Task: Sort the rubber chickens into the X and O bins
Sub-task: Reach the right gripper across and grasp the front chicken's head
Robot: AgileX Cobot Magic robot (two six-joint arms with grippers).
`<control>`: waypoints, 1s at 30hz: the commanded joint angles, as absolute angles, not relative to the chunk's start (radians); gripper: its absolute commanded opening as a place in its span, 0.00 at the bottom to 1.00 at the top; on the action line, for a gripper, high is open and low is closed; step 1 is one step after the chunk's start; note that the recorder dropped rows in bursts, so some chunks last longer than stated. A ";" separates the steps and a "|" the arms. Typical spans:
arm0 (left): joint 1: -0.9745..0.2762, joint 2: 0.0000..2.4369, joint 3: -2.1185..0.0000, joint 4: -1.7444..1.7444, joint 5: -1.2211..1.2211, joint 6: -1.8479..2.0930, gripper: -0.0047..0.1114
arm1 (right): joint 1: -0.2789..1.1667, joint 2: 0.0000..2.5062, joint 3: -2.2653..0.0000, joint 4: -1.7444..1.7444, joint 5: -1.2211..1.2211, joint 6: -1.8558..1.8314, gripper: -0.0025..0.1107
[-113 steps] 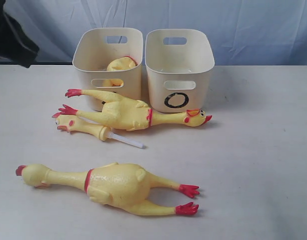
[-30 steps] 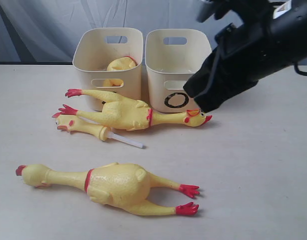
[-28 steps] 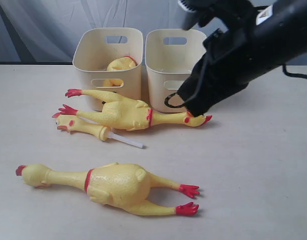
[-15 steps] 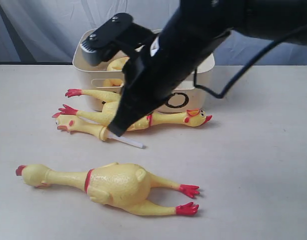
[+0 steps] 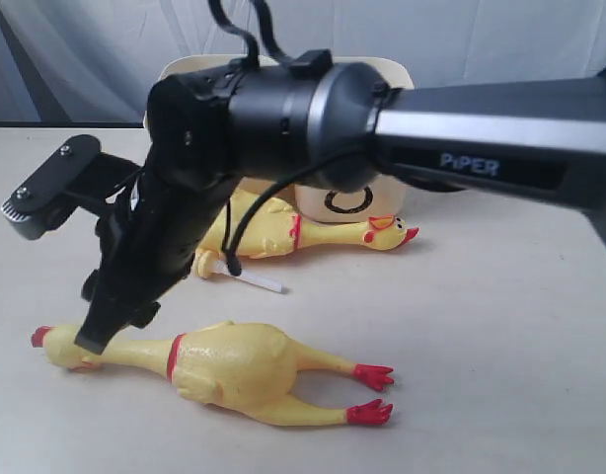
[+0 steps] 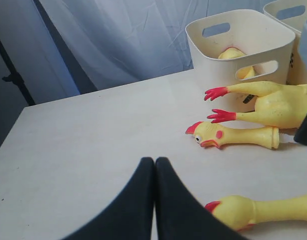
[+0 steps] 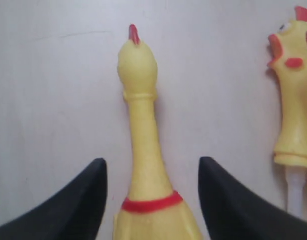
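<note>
Next, my right gripper grabs the whole rubber chicken (image 5: pixel 143 353) by its head to sort it into the O bin (image 5: pixel 367 193).
A whole rubber chicken (image 5: pixel 229 360) lies nearest the front edge, head (image 5: pixel 61 346) to the left. My right gripper (image 5: pixel 56 276) has reached across and stands open astride its neck (image 7: pixel 143 150), fingers (image 7: pixel 88 200) apart from it on both sides. Another whole chicken (image 5: pixel 333 232) lies in front of the O bin (image 5: pixel 367 193). The head-and-neck piece (image 6: pixel 233 136) with its white tube (image 5: pixel 254 281) lies beside it. The other cream bin (image 6: pixel 238 42), its mark hidden, holds a yellow body piece (image 6: pixel 232 54). My left gripper (image 6: pixel 154 161) is shut and empty, high over the table.
My right arm (image 5: pixel 461 128) stretches across the middle of the exterior view and hides most of both bins. A blue-grey curtain (image 6: pixel 118 40) hangs behind the table (image 6: pixel 83 135). The table's left edge meets a dark gap.
My right arm has swung in from the right and down to the near chicken's neck, and its jaws have opened. The chickens have not moved.
</note>
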State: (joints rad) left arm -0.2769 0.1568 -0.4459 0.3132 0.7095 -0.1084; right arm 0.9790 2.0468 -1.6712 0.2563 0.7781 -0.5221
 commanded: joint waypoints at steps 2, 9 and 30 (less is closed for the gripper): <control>-0.272 0.152 -0.441 0.333 0.706 -0.137 0.04 | 1.011 2.126 -1.744 0.257 0.716 -0.531 0.55; -0.272 0.152 -0.439 0.330 0.702 -0.137 0.04 | 1.020 2.224 -1.818 0.259 0.720 -0.531 0.55; -0.272 0.151 -0.439 0.319 0.700 -0.137 0.04 | 1.020 2.407 -1.985 0.353 0.708 -0.542 0.51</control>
State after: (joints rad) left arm -0.2769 0.1568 -0.4459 0.3271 0.7095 -0.1298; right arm 1.0205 2.3914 -1.9623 0.3414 0.7174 -0.5270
